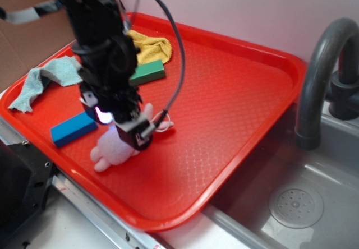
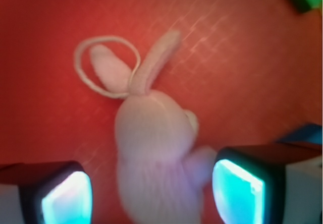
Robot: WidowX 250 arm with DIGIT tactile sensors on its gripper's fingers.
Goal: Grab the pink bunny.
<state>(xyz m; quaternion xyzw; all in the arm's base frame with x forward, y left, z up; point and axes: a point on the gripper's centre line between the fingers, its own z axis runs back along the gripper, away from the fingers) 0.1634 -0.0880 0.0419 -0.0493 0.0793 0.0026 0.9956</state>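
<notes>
My gripper should next grab the bunny by its round head, so it can lift the pink bunny off the red tray.
The pink bunny lies on the red tray near its front edge. From the wrist I see the bunny from above, ears and white loop string pointing away. My gripper is low over the bunny and hides its upper part in the exterior view. The gripper is open, and its glowing cyan pads stand on either side of the bunny's body. The right pad is close to a stubby limb. A strip of tray shows between the left pad and the body.
A blue block lies just left of the bunny, and a green block lies behind it. A yellow cloth and a teal cloth sit at the tray's back and left. A sink with a grey faucet is to the right.
</notes>
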